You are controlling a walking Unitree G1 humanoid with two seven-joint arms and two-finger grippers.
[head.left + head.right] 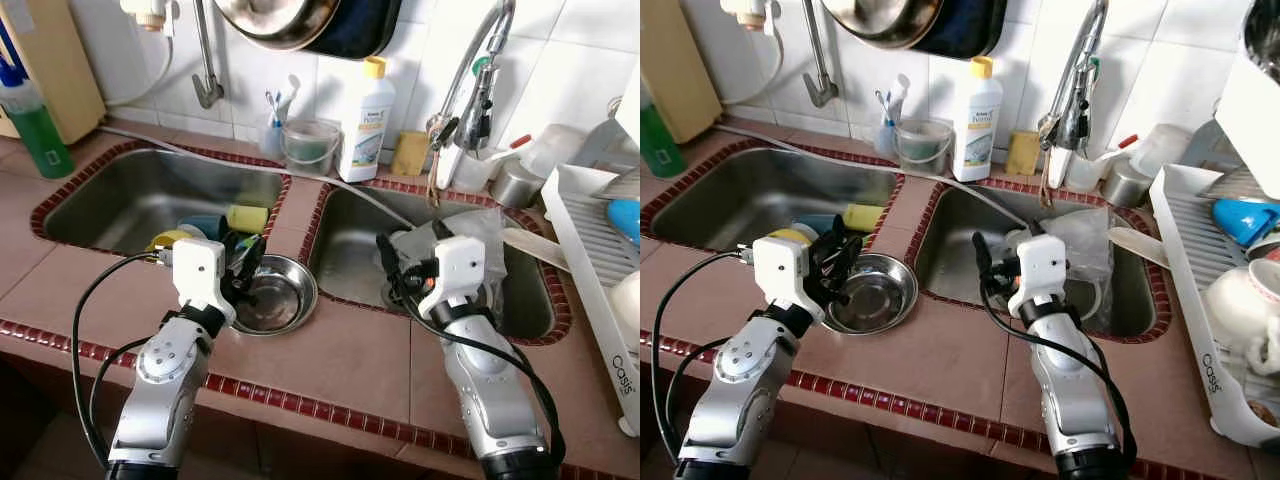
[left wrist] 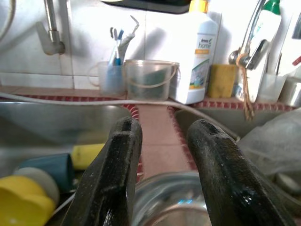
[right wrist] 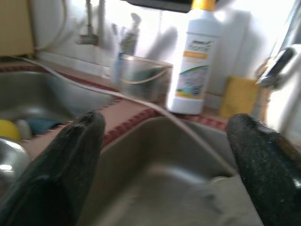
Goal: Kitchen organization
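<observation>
My right gripper will next grab the bowl's thin rim (image 1: 315, 294) on the side toward the plastic bag (image 1: 485, 235), because the bowl is wider than my open fingers.
A steel bowl (image 1: 283, 302) sits at the front end of the tiled strip between the two sinks, beside the edge of the left sink (image 1: 110, 200). My left gripper (image 1: 248, 262) hovers at the bowl's left rim. In the left wrist view its fingers (image 2: 117, 160) stand apart, open, with the bowl's rim (image 2: 169, 188) low between them. My right gripper (image 1: 410, 245) is wide open over the right sink (image 1: 345, 250), near a crumpled clear plastic bag (image 1: 485, 235); nothing is between its fingers (image 3: 70, 155).
The left sink holds a yellow cup (image 1: 170, 240), a blue cup (image 1: 200, 225) and a yellow item (image 1: 247, 217). On the back ledge are a white detergent bottle (image 1: 365, 120), a clear tub (image 1: 310, 145) and a sponge (image 1: 408, 153). A white dish rack (image 1: 590, 250) stands at the right and a green bottle (image 1: 35, 130) at the far left.
</observation>
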